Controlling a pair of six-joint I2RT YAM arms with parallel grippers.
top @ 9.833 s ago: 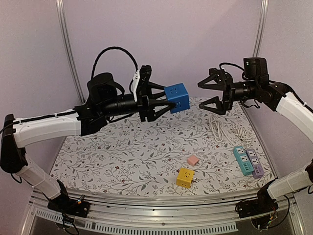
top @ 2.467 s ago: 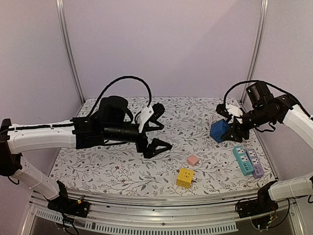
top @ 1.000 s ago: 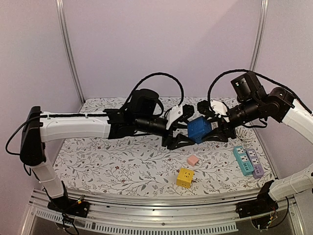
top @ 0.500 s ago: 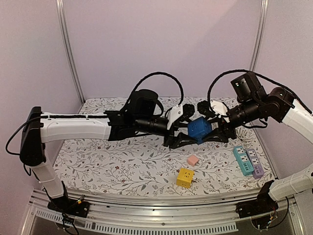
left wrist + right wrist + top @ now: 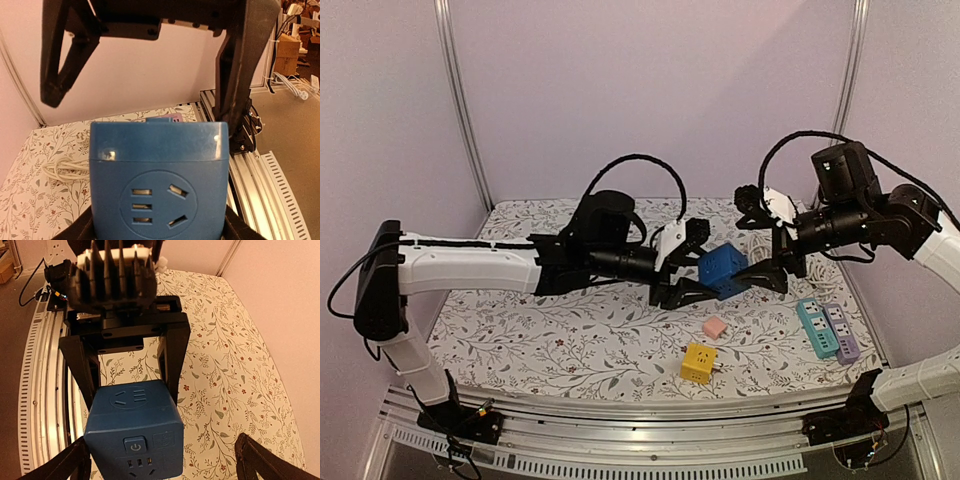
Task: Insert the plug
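Observation:
My right gripper next grabs the blue socket cube across the sides on either side of its power-button side [image 5: 726,270] [image 5: 135,440], freeing its opposite side to plug into the teal power strip.
A blue socket cube [image 5: 723,270] hangs above the middle of the table, and my left gripper [image 5: 703,264] is shut on it from the left. In the left wrist view the cube [image 5: 159,175] fills the lower centre, its socket face towards the camera. My right gripper [image 5: 758,243] stands wide open just right of the cube, its fingers above and below it. In the right wrist view the cube [image 5: 132,435] sits between the left arm's black fingers [image 5: 172,360], beside my right gripper's [image 5: 165,465] left finger. I cannot pick out the plug itself.
On the table lie a small pink block [image 5: 715,327], a yellow socket cube [image 5: 698,362], and teal [image 5: 812,326] and purple [image 5: 842,333] power strips at the right edge. A coil of white cable [image 5: 60,170] lies at the back right.
My right gripper has opened wide, let go of the blue cube and drawn back to the right. The left gripper has closed in on the cube and now carries it alone.

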